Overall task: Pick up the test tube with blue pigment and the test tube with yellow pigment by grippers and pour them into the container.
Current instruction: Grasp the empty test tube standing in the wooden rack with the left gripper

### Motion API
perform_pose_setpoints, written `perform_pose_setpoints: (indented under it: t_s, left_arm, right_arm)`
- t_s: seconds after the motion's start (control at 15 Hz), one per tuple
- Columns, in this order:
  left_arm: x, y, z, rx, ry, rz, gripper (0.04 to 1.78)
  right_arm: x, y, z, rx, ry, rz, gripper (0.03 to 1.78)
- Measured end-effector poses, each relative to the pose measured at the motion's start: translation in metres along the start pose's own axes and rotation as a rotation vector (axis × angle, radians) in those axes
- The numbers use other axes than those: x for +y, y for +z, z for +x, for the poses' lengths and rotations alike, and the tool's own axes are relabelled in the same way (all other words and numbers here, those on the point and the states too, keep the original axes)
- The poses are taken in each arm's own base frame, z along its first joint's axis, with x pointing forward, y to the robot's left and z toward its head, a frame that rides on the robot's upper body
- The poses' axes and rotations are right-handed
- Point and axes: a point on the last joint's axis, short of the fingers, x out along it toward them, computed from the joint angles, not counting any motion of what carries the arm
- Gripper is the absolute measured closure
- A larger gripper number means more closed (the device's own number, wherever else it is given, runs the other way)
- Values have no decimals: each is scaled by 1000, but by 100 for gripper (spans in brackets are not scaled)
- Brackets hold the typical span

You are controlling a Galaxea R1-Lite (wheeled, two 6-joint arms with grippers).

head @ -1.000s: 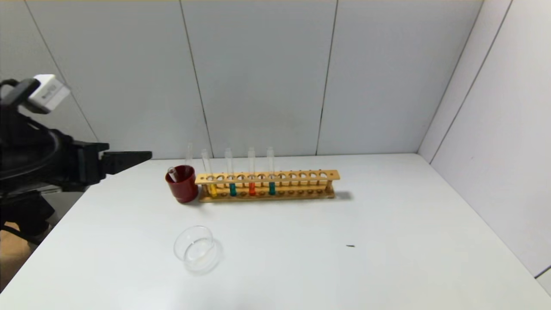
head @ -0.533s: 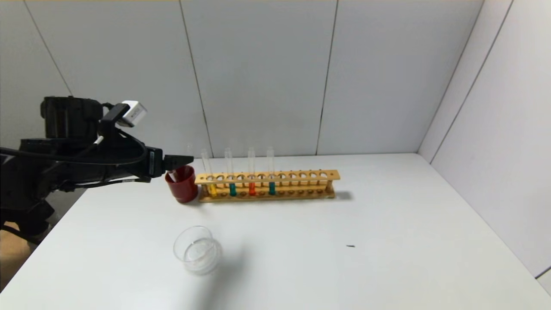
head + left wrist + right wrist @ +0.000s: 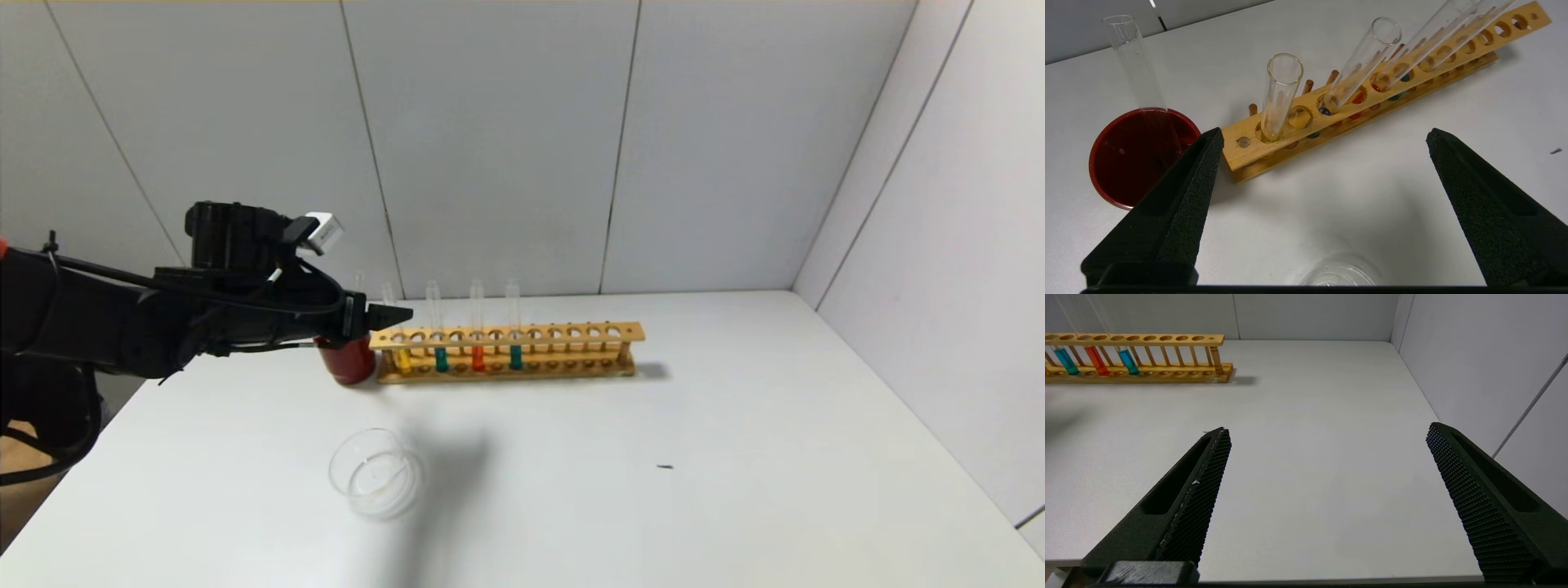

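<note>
The wooden rack closes around the lower end of the yellow test tube, so next my left gripper needs to grab it by its upper glass to pour.
The test tube with yellow pigment point(image 3: 402, 358) stands in the left end hole of the wooden rack point(image 3: 571, 333). In the left wrist view this tube point(image 3: 1280, 96) is ahead of the open fingers. Two tubes with teal-blue liquid point(image 3: 441, 358) point(image 3: 515, 356) stand further along the rack. The container point(image 3: 375, 474), a clear glass dish, sits on the table in front, and its rim shows in the left wrist view point(image 3: 1337, 281). My left gripper point(image 3: 393, 315) point(image 3: 1324, 134) is open and empty, held above the table in front of the rack's left end. My right gripper point(image 3: 1327, 430) is open and empty over the table's near right part.
A dark red cup point(image 3: 347, 359) point(image 3: 1139, 157) with an empty tube stands left of the rack. An orange tube point(image 3: 478, 358) sits between the teal ones. The rack also shows in the right wrist view point(image 3: 1139, 355). White walls close in the back and right.
My left arm has swung in from the far left towards the rack; its gripper went from off the table edge to above the table in front of the red cup and the rack's left end.
</note>
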Motion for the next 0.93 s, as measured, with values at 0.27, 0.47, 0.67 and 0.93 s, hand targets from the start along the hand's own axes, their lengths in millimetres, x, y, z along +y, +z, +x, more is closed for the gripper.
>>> perform_pose_setpoints:
  t_s: [0.27,0.47,0.67,0.93]
  left_arm:
    - [3,-2,21,14,34,-2,7]
    - [8,-3,35,21,44,-6,7]
    - [12,-4,46,22,56,-7,7]
    - [16,-2,57,16,58,-14,7]
  right_arm:
    - [0,0,0,0,0,0,6]
    - [0,0,0,0,0,0,6]
    - [0,0,0,1,0,0,6]
    - [0,0,0,0,0,0,6]
